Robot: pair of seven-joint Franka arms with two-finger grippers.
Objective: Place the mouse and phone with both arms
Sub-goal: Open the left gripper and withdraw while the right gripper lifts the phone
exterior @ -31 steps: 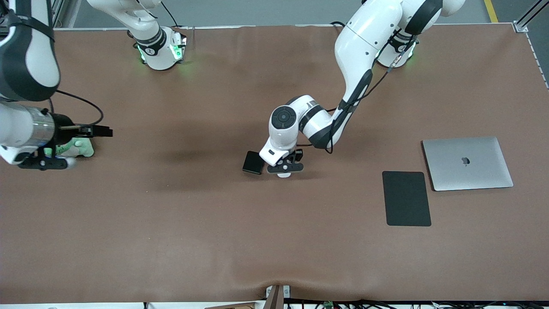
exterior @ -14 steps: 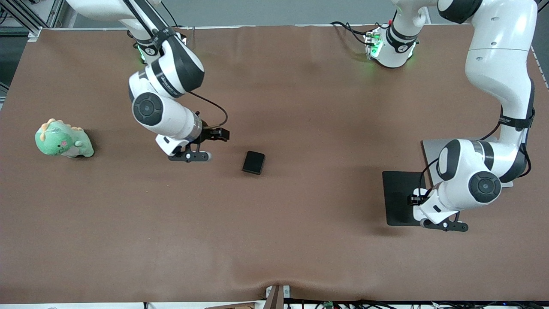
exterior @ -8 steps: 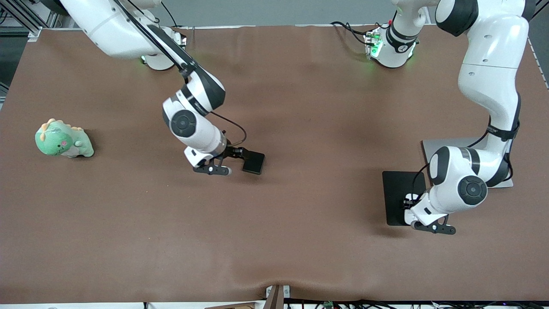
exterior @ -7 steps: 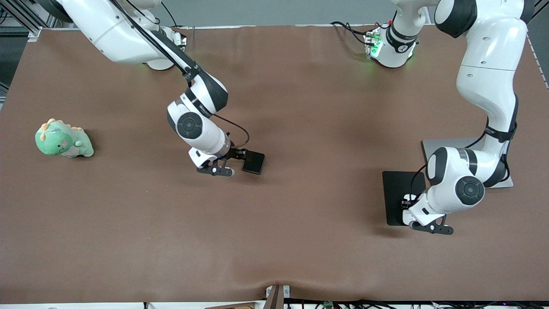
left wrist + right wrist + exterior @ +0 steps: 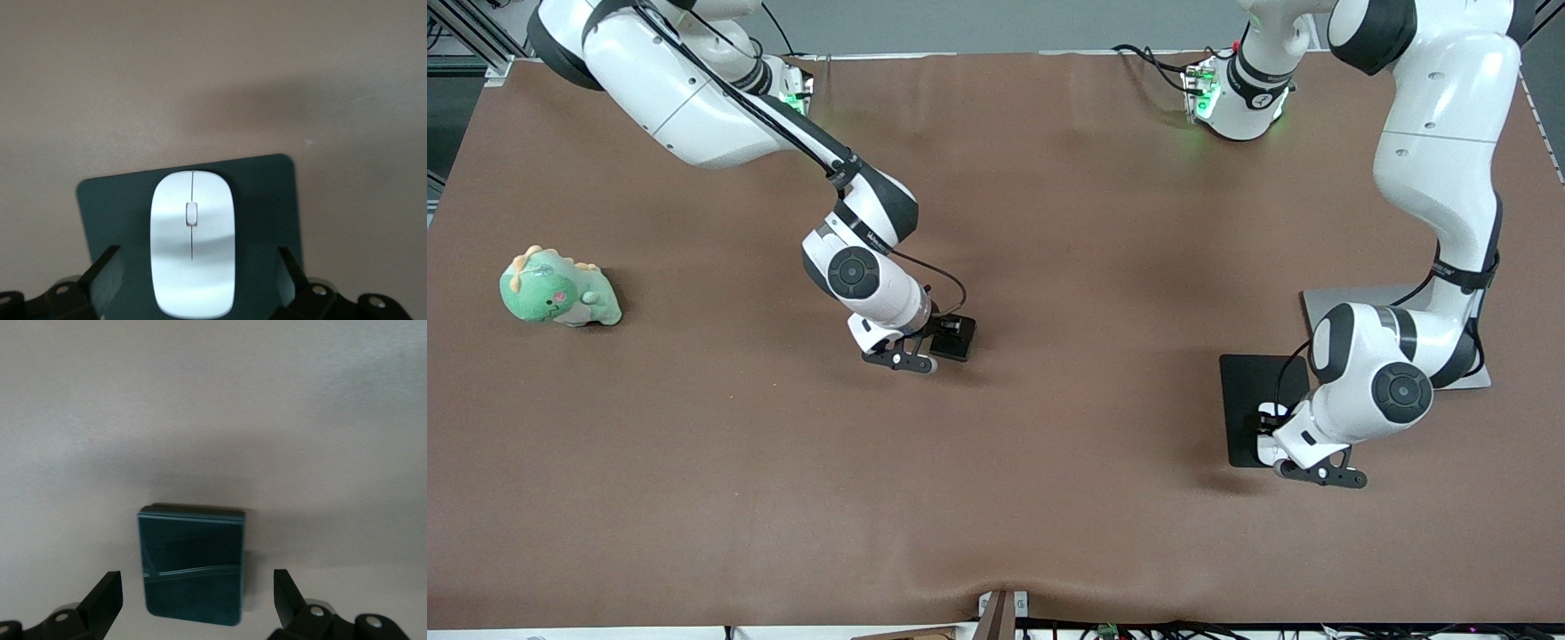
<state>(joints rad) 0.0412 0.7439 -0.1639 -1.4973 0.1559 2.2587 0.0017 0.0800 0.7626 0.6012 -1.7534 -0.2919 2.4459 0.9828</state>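
The right gripper's fingers are above the glossy black phone (image 5: 192,563) and would miss it if they closed now, so the right gripper should go down first, then close on the phone.
The white mouse (image 5: 192,253) lies on the matte black mat (image 5: 267,200) toward the left arm's end of the table. My left gripper (image 5: 193,283) is low over it and open, with a finger (image 5: 100,270) well clear on each side. In the front view this gripper (image 5: 1264,428) hides most of the mouse on the mat (image 5: 1243,391). The glossy black phone (image 5: 192,563) lies flat on the brown table near its middle. My right gripper (image 5: 197,603) is open and straddles the phone's end without touching it. In the front view the right gripper (image 5: 945,332) covers part of the phone (image 5: 964,344).
A silver closed laptop (image 5: 1343,298) lies beside the mat, mostly under the left arm. A green plush dinosaur (image 5: 559,289) sits near the right arm's end of the table. The brown table top is smooth near the front edge.
The left arm carried the mouse from beside the phone to the mat and now stands open round it. The right gripper swept from the plush's end to the phone and now straddles it.
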